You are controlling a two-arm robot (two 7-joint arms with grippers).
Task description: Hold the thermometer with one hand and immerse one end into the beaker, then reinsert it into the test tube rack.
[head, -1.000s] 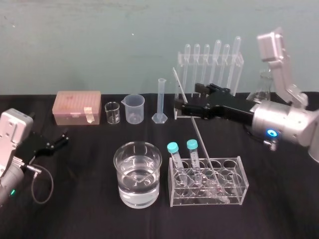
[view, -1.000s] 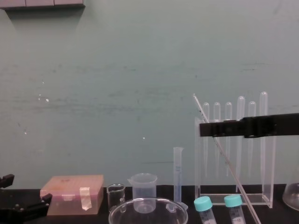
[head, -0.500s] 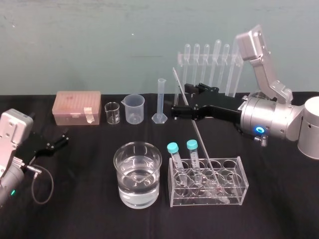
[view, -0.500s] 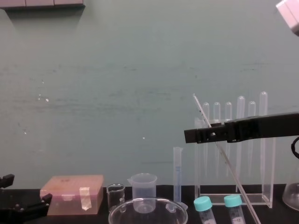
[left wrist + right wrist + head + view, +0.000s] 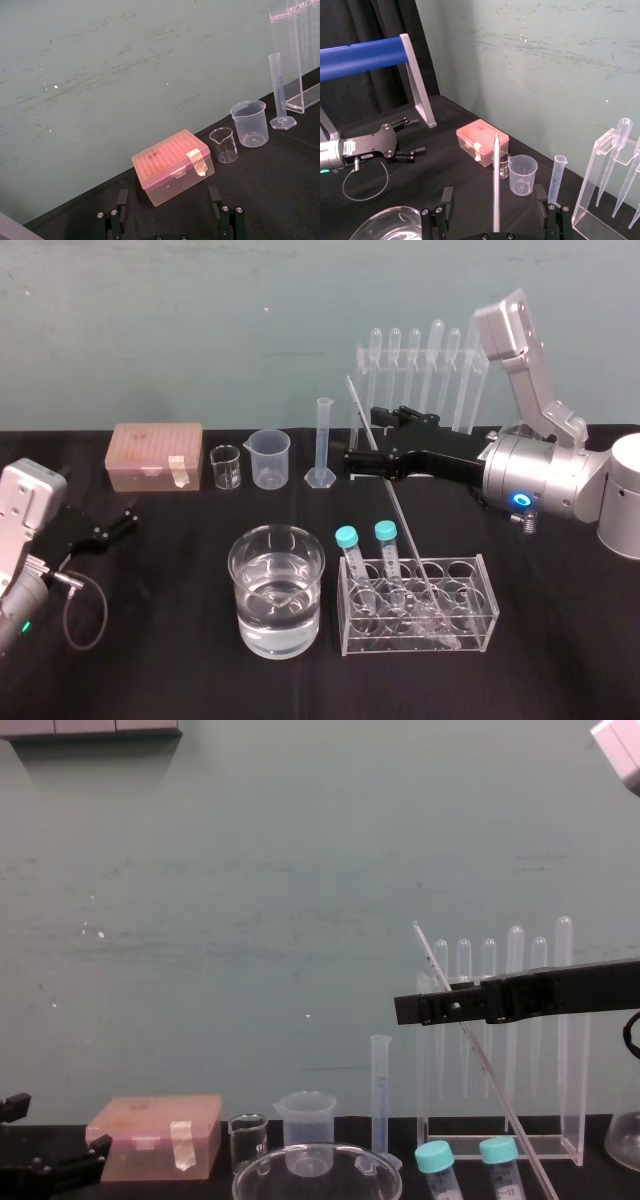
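My right gripper should grab the thermometer by its upper part point(image 5: 447, 982) next. The thermometer's lower end point(image 5: 545, 1182) then stays free to dip into the beaker.
The thermometer point(image 5: 385, 480) is a long thin glass rod that leans up and back, its lower end in a low clear holder point(image 5: 470, 605) with two blue-capped tubes. My right gripper point(image 5: 362, 438) hovers at the rod's upper part, open, one finger on each side and neither touching. The right wrist view shows the thermometer point(image 5: 496, 185) upright between the wide-spread fingers point(image 5: 540, 200). The beaker point(image 5: 277, 585), broad and holding water, stands left of the low holder. Behind, the tall test tube rack point(image 5: 475, 365) holds several pipettes. My left gripper point(image 5: 110, 525) rests open at the table's left.
Along the back stand a pink lidded box point(image 5: 155, 455), a tiny glass beaker point(image 5: 226, 467), a plastic beaker point(image 5: 270, 458) and a slim measuring cylinder point(image 5: 322, 445). A glass flask point(image 5: 625, 1145) sits at the far right. A cable loops beside my left arm point(image 5: 85, 610).
My right gripper slid left so its fingers reach past the thermometer, and its arm swung in; it has held still for the last half second. The left arm has not moved.
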